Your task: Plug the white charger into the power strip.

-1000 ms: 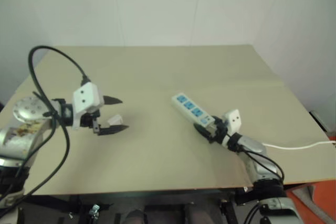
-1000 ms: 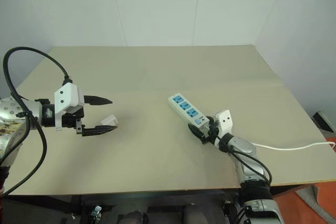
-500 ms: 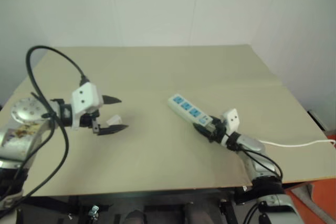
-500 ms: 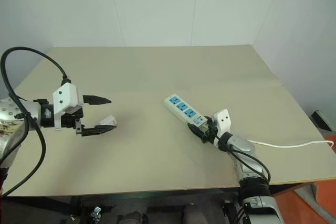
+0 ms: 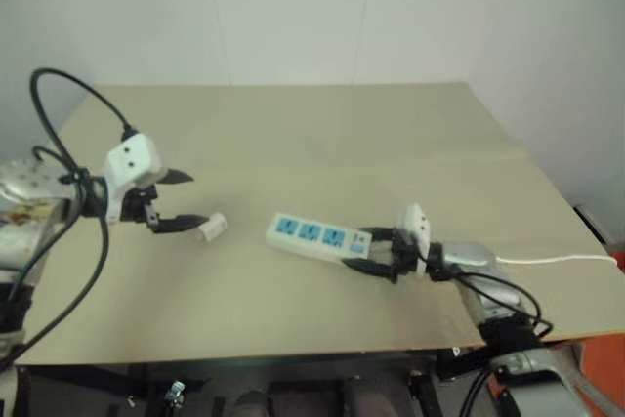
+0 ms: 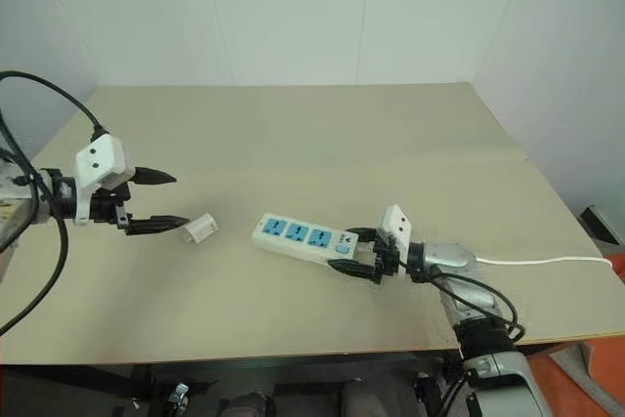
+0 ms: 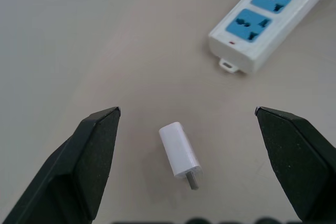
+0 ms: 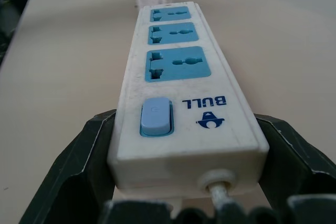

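The charger's metal pins stick out at one end, so my left gripper should grab the charger by its flat white sides next.
The white charger (image 7: 179, 150) lies flat on the tan table, prongs toward my left gripper (image 6: 164, 202). That gripper hovers just to its left, open, with nothing between its black fingers (image 7: 94, 145). The power strip (image 6: 298, 236) lies crosswise near the table's middle front, three blue sockets up, its free end pointing at the charger (image 6: 201, 229). My right gripper (image 6: 356, 254) is shut on the strip's switch end, one finger (image 8: 100, 145) on each long side. A small gap of table separates the charger from the power strip (image 7: 262, 30).
The strip's thin white cable (image 6: 547, 261) runs from my right gripper to the table's right edge. A black cable (image 6: 39, 95) loops over my left arm. The table's front edge (image 6: 293, 351) is close below the strip. White walls stand behind the table.
My right gripper has swung the power strip round from a diagonal to crosswise and carried it left, toward the charger. My left gripper has drawn back left, leaving the charger beyond its fingertips.
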You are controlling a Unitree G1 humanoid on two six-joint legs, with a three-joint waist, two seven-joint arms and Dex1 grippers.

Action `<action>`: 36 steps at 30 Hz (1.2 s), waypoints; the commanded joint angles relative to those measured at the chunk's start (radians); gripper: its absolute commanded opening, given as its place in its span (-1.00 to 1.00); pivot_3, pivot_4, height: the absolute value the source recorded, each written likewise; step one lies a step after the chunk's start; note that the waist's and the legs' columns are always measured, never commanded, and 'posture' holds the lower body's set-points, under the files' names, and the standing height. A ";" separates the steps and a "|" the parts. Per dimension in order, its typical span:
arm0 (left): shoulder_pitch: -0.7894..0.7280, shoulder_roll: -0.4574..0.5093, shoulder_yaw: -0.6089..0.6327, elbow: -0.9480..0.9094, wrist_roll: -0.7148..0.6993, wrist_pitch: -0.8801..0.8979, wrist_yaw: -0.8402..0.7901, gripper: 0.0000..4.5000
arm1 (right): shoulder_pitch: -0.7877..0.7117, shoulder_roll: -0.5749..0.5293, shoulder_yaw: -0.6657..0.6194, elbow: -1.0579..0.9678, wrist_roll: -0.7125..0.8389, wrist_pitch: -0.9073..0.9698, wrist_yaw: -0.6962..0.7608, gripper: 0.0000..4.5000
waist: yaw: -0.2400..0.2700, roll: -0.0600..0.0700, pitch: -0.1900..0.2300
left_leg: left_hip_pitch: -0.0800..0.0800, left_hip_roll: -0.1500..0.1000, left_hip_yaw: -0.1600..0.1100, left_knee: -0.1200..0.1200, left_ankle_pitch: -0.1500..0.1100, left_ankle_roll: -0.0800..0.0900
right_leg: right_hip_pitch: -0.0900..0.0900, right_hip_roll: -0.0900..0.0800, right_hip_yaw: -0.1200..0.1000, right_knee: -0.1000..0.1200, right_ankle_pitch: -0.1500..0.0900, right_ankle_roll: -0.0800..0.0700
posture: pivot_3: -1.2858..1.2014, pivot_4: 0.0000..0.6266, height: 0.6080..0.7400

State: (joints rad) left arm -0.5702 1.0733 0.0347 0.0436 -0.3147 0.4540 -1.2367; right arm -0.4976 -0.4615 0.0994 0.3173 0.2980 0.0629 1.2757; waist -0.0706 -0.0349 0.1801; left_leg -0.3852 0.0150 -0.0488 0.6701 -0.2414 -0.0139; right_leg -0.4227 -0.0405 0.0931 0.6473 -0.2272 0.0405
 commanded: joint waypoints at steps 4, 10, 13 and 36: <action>-0.161 -0.012 -0.099 0.165 0.092 -0.001 -0.038 1.00 | -0.068 0.002 0.063 0.076 -0.039 -0.134 0.126 0.54 | 0.001 0.000 0.000 | 0.000 0.000 0.000 0.000 0.000 0.000 | 0.000 0.000 0.000 0.000 0.000 0.000 | 0.03 -0.52 1.00; -0.399 -0.055 -0.305 0.281 0.251 0.151 -0.128 1.00 | -0.087 0.039 0.073 0.153 -0.056 -0.179 0.125 0.54 | 0.001 -0.001 0.000 | -0.001 -0.001 -0.001 0.001 0.000 0.000 | 0.000 0.000 0.000 0.001 0.000 0.000 | 0.03 -0.52 1.00; -0.552 -0.089 -0.421 0.356 0.316 0.252 -0.232 1.00 | -0.083 0.051 0.075 0.157 -0.057 -0.182 0.120 0.54 | -0.001 -0.001 0.001 | -0.002 -0.001 -0.002 0.002 0.000 0.000 | -0.001 0.001 -0.001 0.001 0.000 0.000 | 0.03 -0.52 1.00; -0.782 -0.437 -0.704 0.863 0.642 0.408 -0.197 1.00 | 0.024 0.038 0.076 0.008 -0.040 -0.101 0.050 0.54 | -0.001 0.000 0.004 | -0.004 -0.001 -0.003 0.004 0.000 0.000 | -0.002 0.001 -0.001 0.002 0.000 0.001 | 0.03 -0.52 1.00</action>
State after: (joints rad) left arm -1.3198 0.6436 -0.6884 0.8619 0.2964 0.8405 -1.4820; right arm -0.4793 -0.4307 0.1806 0.3716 0.2404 -0.0493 1.3335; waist -0.0712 -0.0347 0.1841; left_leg -0.3890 0.0142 -0.0515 0.6743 -0.2415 -0.0137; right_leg -0.4243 -0.0395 0.0925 0.6495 -0.2273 0.0413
